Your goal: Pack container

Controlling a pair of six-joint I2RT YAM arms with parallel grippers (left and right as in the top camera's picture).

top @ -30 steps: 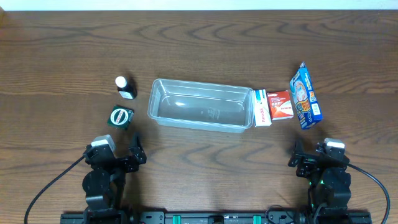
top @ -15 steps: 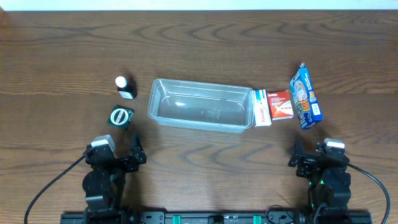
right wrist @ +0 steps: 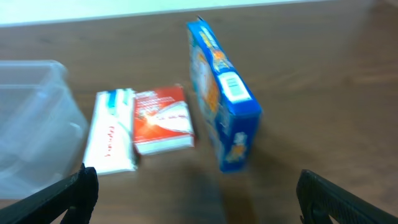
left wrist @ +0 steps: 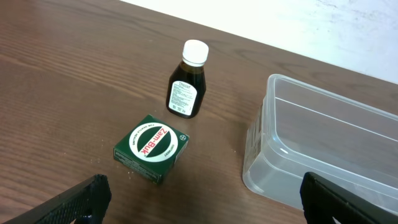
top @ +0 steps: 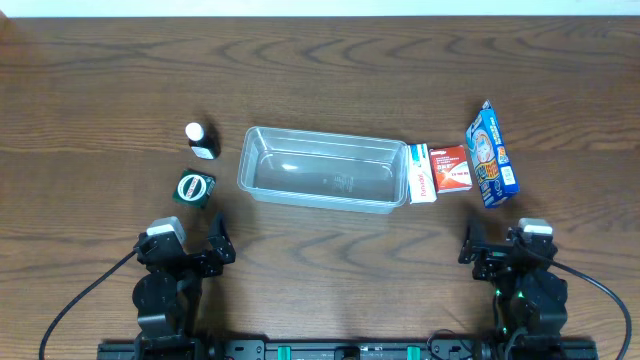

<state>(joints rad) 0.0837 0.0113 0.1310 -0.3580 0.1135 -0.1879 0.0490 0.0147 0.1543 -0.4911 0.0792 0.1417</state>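
Next, my right gripper grabs the blue box's narrow upper edge, across both broad sides, to pack the box lengthwise into the container (top: 321,169).
The clear plastic container (top: 321,169) sits empty at the table's middle; it also shows in the left wrist view (left wrist: 323,146) and the right wrist view (right wrist: 31,118). Left of it stand a dark bottle with a white cap (top: 201,140) (left wrist: 188,81) and a green square box (top: 195,187) (left wrist: 152,147). Right of it lie a white box (top: 422,172) (right wrist: 112,138), a red box (top: 452,168) (right wrist: 161,118) and a blue box on edge (top: 491,155) (right wrist: 221,93). My left gripper (top: 213,240) (left wrist: 202,199) is open and empty. My right gripper (top: 478,245) (right wrist: 196,196) is open and empty.
The wooden table (top: 320,70) ends at a white strip at the far edge. Both arm bases stand at the near edge.
My right gripper has shifted slightly to the left; its wrist view is blurred with motion. The left arm and all objects have not moved.
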